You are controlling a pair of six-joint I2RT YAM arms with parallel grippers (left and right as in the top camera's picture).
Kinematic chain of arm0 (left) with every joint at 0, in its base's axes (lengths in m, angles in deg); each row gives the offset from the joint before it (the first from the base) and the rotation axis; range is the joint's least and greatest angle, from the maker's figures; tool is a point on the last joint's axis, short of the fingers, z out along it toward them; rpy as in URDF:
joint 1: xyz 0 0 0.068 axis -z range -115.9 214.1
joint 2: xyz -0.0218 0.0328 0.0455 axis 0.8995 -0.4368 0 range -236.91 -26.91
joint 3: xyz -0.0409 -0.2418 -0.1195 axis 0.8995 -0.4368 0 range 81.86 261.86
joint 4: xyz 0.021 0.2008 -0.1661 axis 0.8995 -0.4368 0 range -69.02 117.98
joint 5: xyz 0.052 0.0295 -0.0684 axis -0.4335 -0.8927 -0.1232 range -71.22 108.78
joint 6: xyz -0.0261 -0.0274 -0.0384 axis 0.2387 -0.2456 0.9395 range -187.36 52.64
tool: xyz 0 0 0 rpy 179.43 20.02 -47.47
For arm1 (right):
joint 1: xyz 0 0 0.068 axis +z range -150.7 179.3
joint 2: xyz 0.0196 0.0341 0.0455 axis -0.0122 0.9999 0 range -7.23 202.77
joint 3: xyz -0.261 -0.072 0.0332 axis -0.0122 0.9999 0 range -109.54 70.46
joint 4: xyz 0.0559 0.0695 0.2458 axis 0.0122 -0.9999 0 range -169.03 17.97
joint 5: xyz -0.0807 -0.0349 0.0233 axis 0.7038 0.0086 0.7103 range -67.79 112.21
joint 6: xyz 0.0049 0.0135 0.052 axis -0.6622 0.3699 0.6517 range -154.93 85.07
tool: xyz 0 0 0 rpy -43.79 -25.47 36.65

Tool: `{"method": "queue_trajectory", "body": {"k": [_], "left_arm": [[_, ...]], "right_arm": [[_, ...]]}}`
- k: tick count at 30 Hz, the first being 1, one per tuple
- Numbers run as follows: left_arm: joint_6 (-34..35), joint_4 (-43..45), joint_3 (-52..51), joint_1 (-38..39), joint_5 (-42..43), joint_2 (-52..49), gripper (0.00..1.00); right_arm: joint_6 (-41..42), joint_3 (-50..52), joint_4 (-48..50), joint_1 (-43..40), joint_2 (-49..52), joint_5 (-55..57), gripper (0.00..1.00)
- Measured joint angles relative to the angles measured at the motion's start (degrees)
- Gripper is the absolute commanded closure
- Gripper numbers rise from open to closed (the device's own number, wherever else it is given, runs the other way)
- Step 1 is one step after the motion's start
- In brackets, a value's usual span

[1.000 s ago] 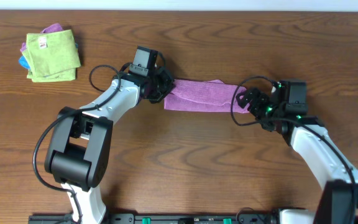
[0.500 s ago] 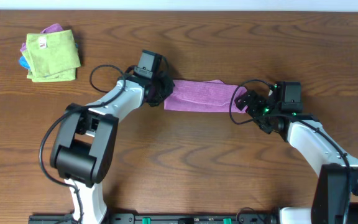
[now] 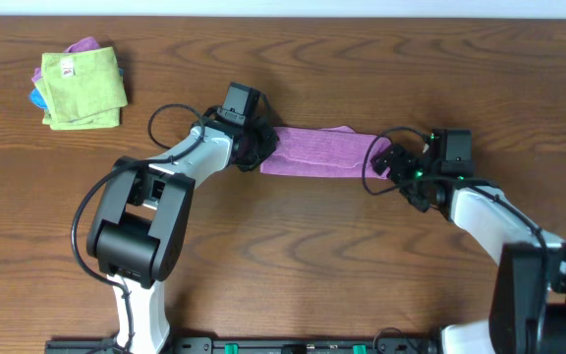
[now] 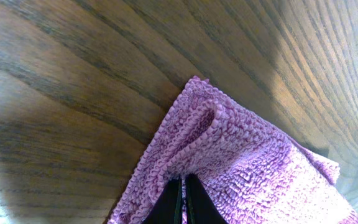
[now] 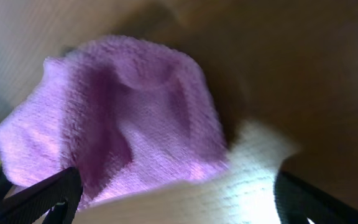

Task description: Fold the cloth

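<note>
My right gripper takes hold of the raised end of the purple cloth (image 3: 317, 149) opposite my left gripper next, to fold the cloth across the strip.
The purple cloth (image 3: 317, 149) lies as a narrow folded strip on the wooden table (image 3: 293, 256). My left gripper (image 3: 261, 147) is at its left end. In the left wrist view the cloth (image 4: 247, 155) bunches into a ridge and my left gripper (image 4: 183, 179) is shut on its edge. My right gripper (image 3: 387, 158) is at the cloth's right end. In the right wrist view its fingers (image 5: 48, 196) stand wide apart on either side of the raised purple end (image 5: 129, 118) and a patch of glare on the table (image 5: 229, 180). That view is blurred.
A stack of folded cloths with a green one on top (image 3: 82, 87) sits at the far left back of the table. Black cables loop beside both wrists.
My left arm has shifted a little to the right, and my right arm a little to the left, toward the cloth's ends. The cloth has stayed where it was.
</note>
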Motion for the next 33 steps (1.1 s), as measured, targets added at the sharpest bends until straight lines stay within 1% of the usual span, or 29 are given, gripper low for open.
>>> {"method": "queue_trajectory", "body": {"k": [4,9,11,12,13,15,20,26,33], "left_arm": [[0.5,0.0,0.0,0.0,0.3,-0.1,0.94],[0.7,0.0,0.1,-0.1,0.4,-0.1,0.94],[0.7,0.0,0.1,-0.1,0.4,-0.1,0.94],[0.7,0.0,0.1,-0.1,0.4,-0.1,0.94],[0.7,0.0,0.1,-0.1,0.4,-0.1,0.94],[0.7,0.0,0.1,-0.1,0.4,-0.1,0.94],[0.7,0.0,0.1,-0.1,0.5,-0.1,0.94],[0.7,-0.1,0.1,-0.1,0.5,-0.1,0.94],[0.7,-0.1,0.1,-0.1,0.5,-0.1,0.94]], "right_arm": [[0.6,-0.4,3.6,0.1,1.7,-0.1,0.01],[2.0,-1.2,8.7,0.9,4.3,-0.9,0.05],[2.6,-1.5,10.6,1.5,5.3,-1.3,0.10],[3.0,-1.6,11.3,1.8,5.8,-1.4,0.14],[3.1,-1.7,12.1,2.1,6.3,-1.7,0.21],[3.5,-1.9,12.9,2.7,7.3,-2.0,0.53],[4.8,-1.2,13.6,3.0,9.2,-2.3,0.99],[4.6,-0.7,15.4,3.0,8.6,-2.5,0.99],[2.9,-1.1,15.1,3.0,-0.2,-2.6,0.99]]}}
